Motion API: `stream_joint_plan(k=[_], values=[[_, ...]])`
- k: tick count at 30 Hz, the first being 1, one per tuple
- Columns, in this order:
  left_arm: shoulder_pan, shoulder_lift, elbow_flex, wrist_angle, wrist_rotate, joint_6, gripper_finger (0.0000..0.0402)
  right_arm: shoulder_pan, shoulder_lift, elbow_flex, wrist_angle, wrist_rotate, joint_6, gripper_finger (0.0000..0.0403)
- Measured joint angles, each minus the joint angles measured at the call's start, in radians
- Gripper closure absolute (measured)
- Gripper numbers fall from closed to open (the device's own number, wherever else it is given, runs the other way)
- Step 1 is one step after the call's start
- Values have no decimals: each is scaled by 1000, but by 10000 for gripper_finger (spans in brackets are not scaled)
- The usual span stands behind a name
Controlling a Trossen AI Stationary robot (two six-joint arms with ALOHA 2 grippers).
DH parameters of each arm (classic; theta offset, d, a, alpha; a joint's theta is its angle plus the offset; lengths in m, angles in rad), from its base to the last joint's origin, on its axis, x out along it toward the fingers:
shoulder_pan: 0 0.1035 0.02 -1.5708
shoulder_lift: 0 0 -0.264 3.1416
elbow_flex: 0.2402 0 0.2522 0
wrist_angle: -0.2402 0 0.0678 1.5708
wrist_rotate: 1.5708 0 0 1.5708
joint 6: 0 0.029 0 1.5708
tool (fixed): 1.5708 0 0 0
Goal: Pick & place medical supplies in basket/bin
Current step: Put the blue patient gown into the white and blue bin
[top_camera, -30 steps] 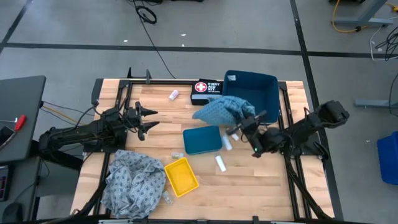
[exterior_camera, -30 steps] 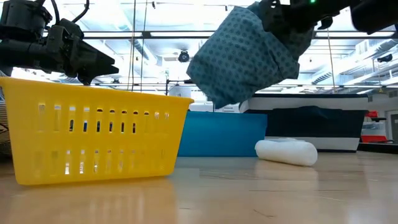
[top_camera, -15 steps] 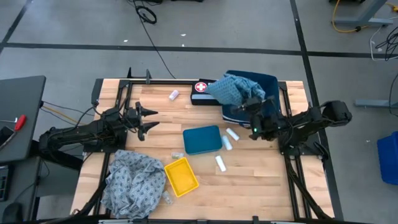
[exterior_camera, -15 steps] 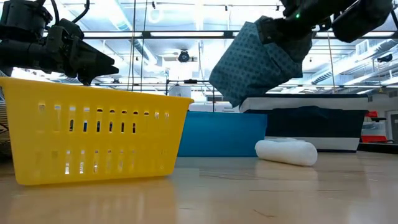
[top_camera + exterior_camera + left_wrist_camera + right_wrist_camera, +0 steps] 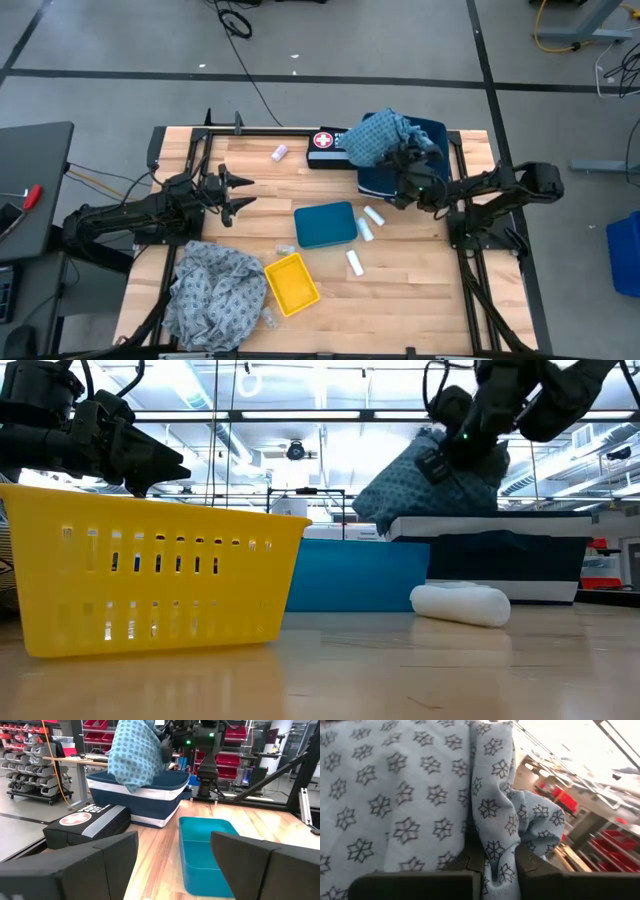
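The blue-green cloth's edge [image 5: 347, 147] hangs over the bin's rim [image 5: 359, 172] by the first aid kit. My right gripper should keep holding the cloth until the cloth is lower.
My right gripper [image 5: 400, 165] is shut on the blue-green speckled cloth [image 5: 376, 137], over the far-left part of the dark blue bin [image 5: 430, 140]. In the low view the cloth [image 5: 425, 485] bunches just above the bin's rim [image 5: 500, 525]. My left gripper [image 5: 236, 190] waits open above the table's left half, its fingers apart in its wrist view [image 5: 172, 870]. The grey speckled cloth [image 5: 215, 290] lies crumpled at the near-left corner. Three white rolls [image 5: 366, 228] lie near the teal tray [image 5: 325, 225], and another [image 5: 280, 152] lies farther back. My right gripper pinches a bunched fold of the blue-green cloth [image 5: 496, 860] between its two fingers [image 5: 415, 882]; several layers are gathered there. It comes from the table's right, slanting. The cloth hangs over the bin's far-left part, its lower end [image 5: 131, 782] dipping behind the bin's wall.
A yellow slotted basket [image 5: 291, 282] sits near the grey cloth, close to the low camera [image 5: 150, 575]. A black first aid kit [image 5: 330, 140] lies left of the bin. Tiny clear packets [image 5: 285, 247] lie by the teal tray. Bare wood spans the near-right part of the table.
My right gripper has carried the blue-green cloth from above the teal tray toward the far edge, over the bin, and has come down. The cloth, which hung free and high, now bunches low over the bin's far-left part. The left arm has kept still.
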Motion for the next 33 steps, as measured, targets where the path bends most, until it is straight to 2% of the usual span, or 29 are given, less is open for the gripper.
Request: stream_joint_plan(k=[7, 16, 21, 24, 29, 33], values=[[0, 0, 0, 0, 1, -4, 150, -7, 0, 0, -240, 7, 214, 367], [0, 0, 0, 0, 1, -10, 150, -1, 0, 0, -263, -4, 297, 367], [0, 0, 0, 0, 1, -11, 150, 1, 0, 0, -278, -210, 511, 367], [0, 0, 0, 0, 8, -14, 150, -13, 0, 0, -343, -275, 635, 367], [0, 0, 0, 0, 21, -17, 150, -32, 0, 0, -538, -326, 840, 367], [0, 0, 0, 0, 21, -18, 150, -56, 0, 0, -748, -451, 1074, 367]])
